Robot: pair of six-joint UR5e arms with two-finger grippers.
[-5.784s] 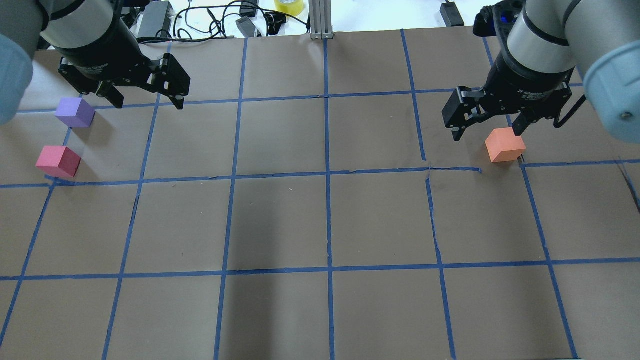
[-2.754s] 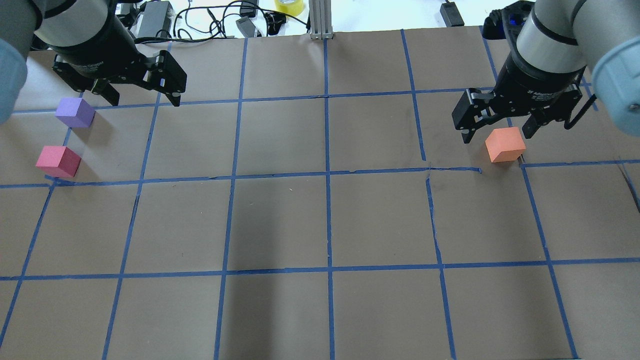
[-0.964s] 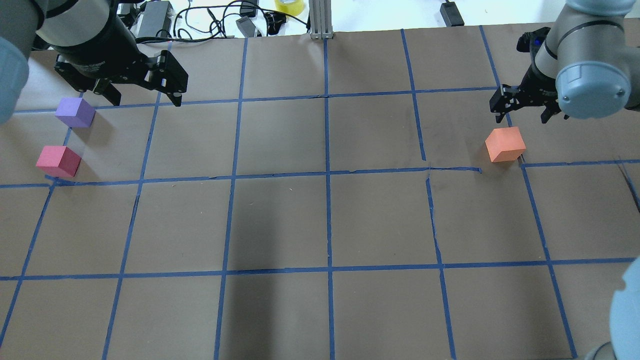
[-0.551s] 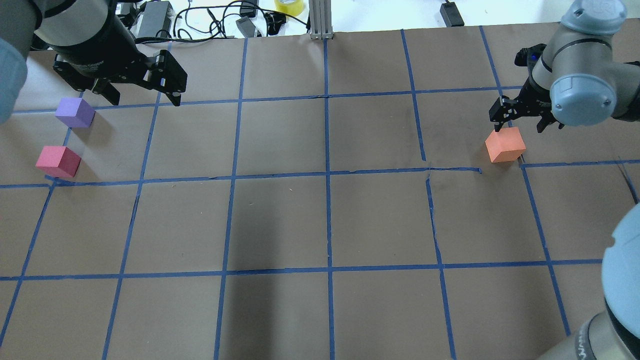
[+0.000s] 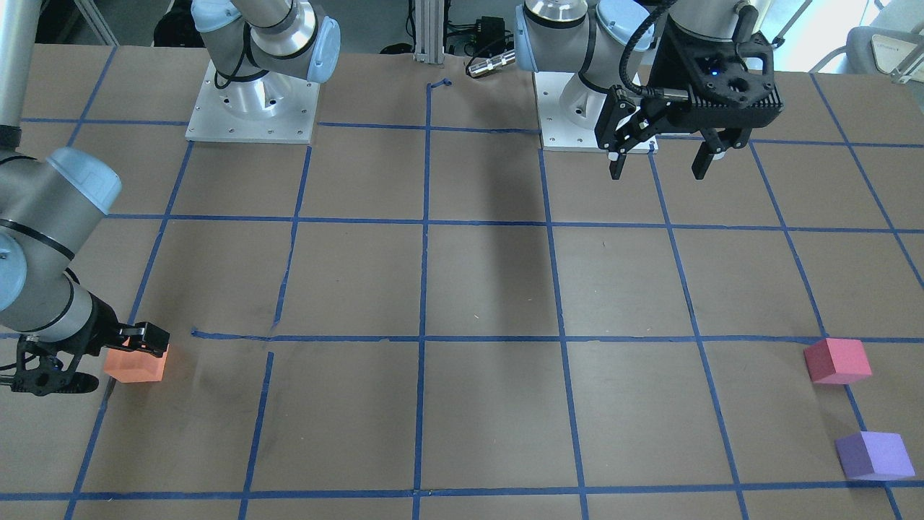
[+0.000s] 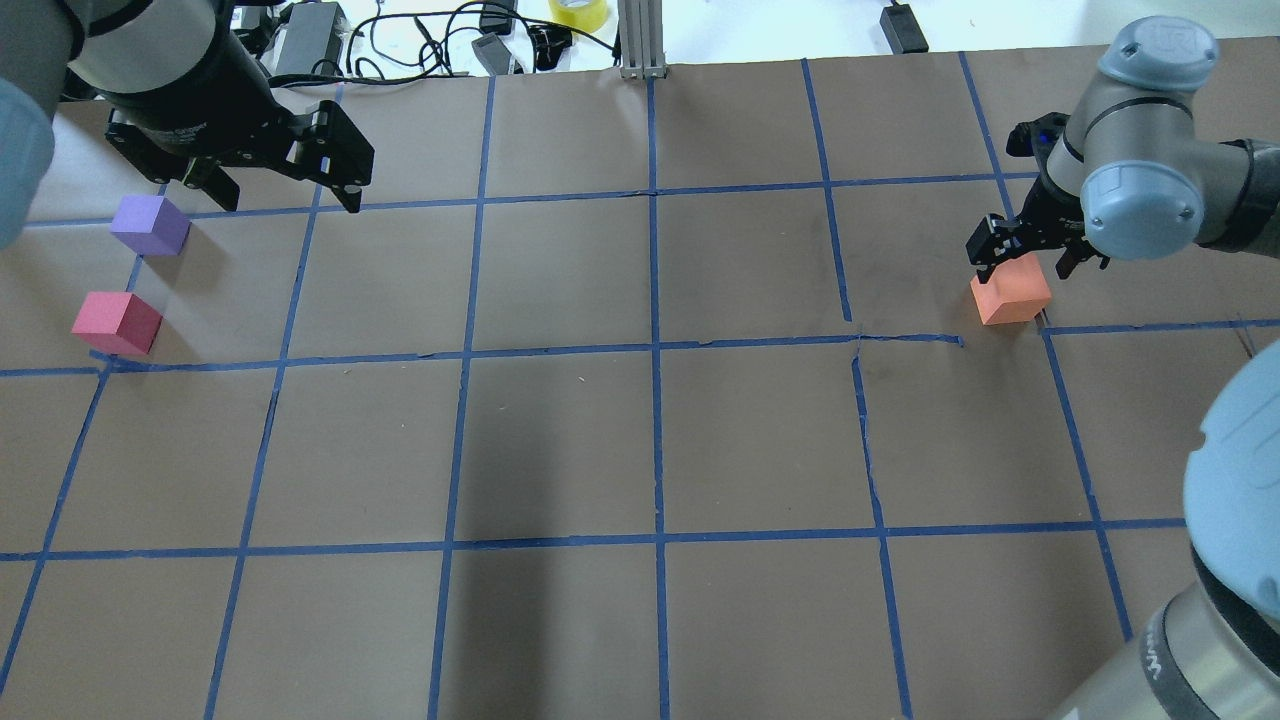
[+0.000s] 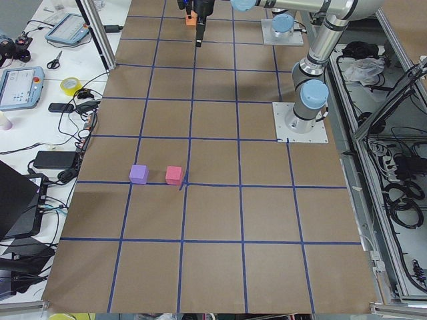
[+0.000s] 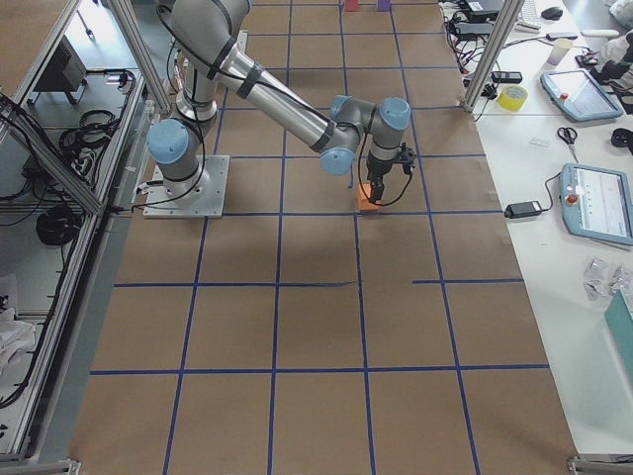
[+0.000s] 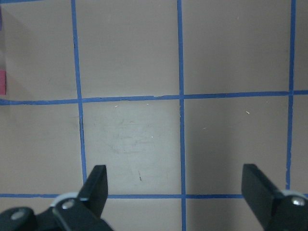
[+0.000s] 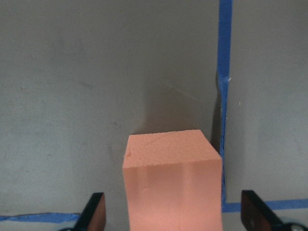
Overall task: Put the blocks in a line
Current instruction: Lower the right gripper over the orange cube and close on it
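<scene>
The right gripper grabs the orange block (image 6: 1012, 292) by its opposite sides next, to set the block in line with the other blocks.
The orange block (image 6: 1012, 292) sits at the far right of the table. My right gripper (image 6: 1021, 270) is open and lowered around it, one finger on each side; the right wrist view shows the orange block (image 10: 171, 183) between the fingers (image 10: 94, 211) with gaps on both sides. The purple block (image 6: 150, 224) and the pinkish-red block (image 6: 116, 323) rest at the far left, close together. My left gripper (image 6: 290, 200) is open and empty, raised to the right of the purple block. In the front view the orange block (image 5: 135, 363) lies inside the right gripper (image 5: 108, 361).
The brown paper table top (image 6: 560, 440) has a blue tape grid. Cables, power bricks and a yellow tape roll (image 6: 578, 12) lie beyond the far edge, beside an aluminium post (image 6: 640, 40). Both arm bases (image 5: 253, 108) stand on the robot's side.
My right gripper has come down from above and behind the orange block until its open fingers stand on either side of it. The left arm and all blocks have stayed put.
</scene>
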